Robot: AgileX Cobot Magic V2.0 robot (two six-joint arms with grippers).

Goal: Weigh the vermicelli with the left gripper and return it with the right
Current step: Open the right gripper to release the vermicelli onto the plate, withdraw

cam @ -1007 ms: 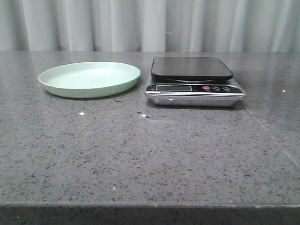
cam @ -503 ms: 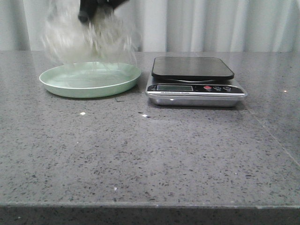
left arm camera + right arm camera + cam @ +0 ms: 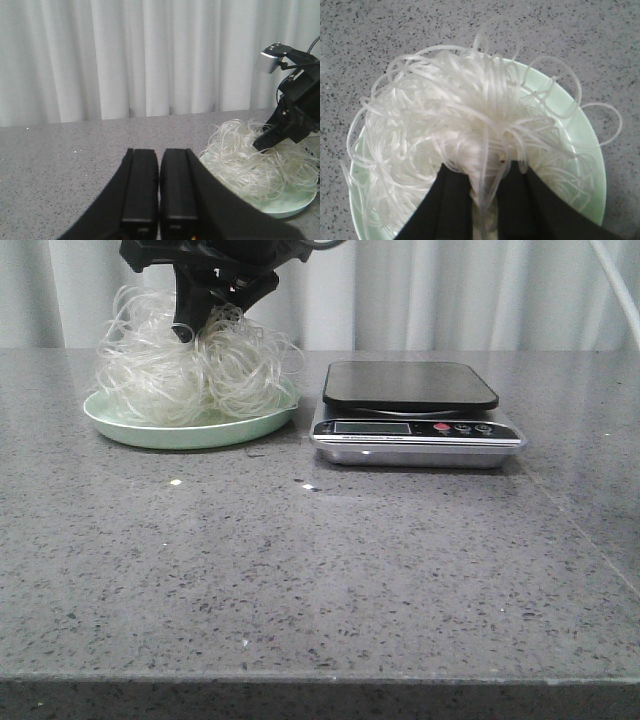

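The lower pieces of the vermicelli are resting inside the rim of the mint-green plate (image 3: 190,432), so my right gripper should open now.
The vermicelli (image 3: 190,375), a fluffy whitish tangle of glassy strands, sits on the pale mint-green plate (image 3: 190,432) at the table's back left. My right gripper (image 3: 208,320) reaches down into its top from above. In the right wrist view the right gripper (image 3: 485,175) is shut on a bunch of the vermicelli (image 3: 455,115) over the plate (image 3: 572,125). My left gripper (image 3: 160,150) is shut and empty, low over the table to the left of the plate (image 3: 295,205). It sees the vermicelli (image 3: 250,160) and the right gripper (image 3: 285,125), and does not show in the front view.
A digital kitchen scale (image 3: 415,430) with a bare black platform (image 3: 410,385) stands just right of the plate. White curtains hang behind the grey speckled table (image 3: 320,570).
One second ago the plate was bare. The right gripper came down from above with the vermicelli, blurred half a second ago, and the tangle now rests on the plate, still gripped.
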